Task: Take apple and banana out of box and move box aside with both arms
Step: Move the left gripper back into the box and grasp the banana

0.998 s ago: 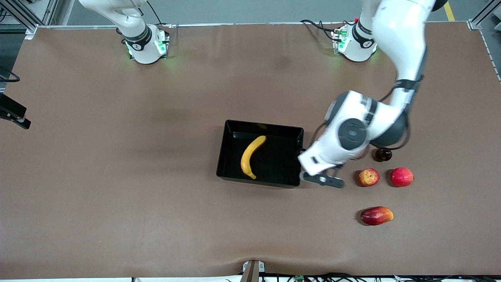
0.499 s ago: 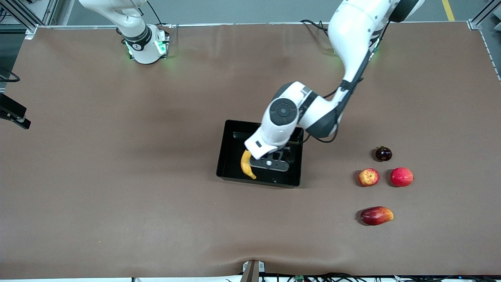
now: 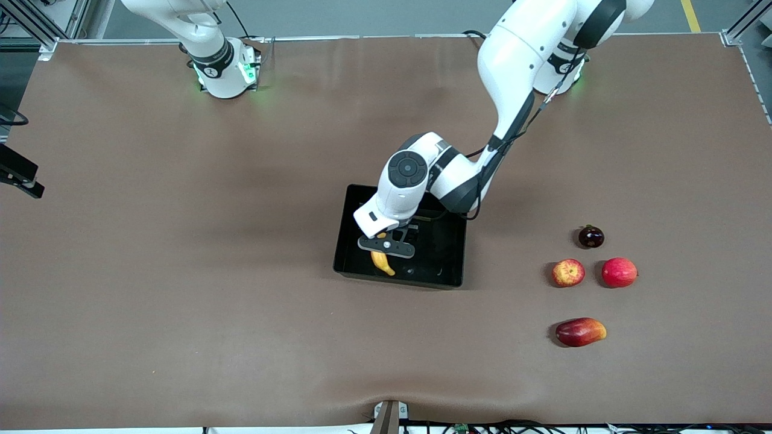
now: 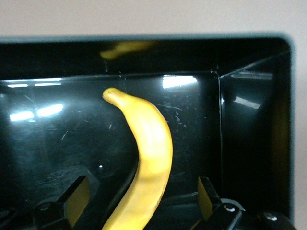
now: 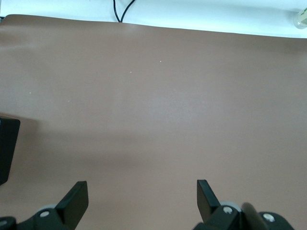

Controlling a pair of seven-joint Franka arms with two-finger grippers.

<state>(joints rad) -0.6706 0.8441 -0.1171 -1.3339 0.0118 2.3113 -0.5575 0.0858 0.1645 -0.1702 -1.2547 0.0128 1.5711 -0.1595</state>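
Observation:
The fingers of my left gripper are above the yellow banana and the bottom of the box, so they need to go lower before they close on the banana.
The yellow banana (image 3: 382,263) lies in the black box (image 3: 339,253) at mid-table, mostly hidden by my left gripper (image 3: 386,246), which hangs low inside the box. In the left wrist view the banana (image 4: 151,153) runs between the two fingers (image 4: 76,199) of my left gripper (image 4: 141,195). The jaws are open and stand clear of the banana on both sides. The apple (image 3: 568,272), red with yellow patches, sits on the table toward the left arm's end. My right gripper (image 5: 142,194) is open over bare table, and that arm waits.
Beside the apple sit a plain red round fruit (image 3: 619,272) and, farther from the front camera, a small dark round fruit (image 3: 590,237). A red-and-yellow elongated fruit (image 3: 580,331) lies nearer the front camera. A corner of the box (image 5: 7,148) shows in the right wrist view.
My left arm has swung from beside the box, near the apple, to over the banana in the box, its jaws staying open. The right arm has moved slightly to the left.

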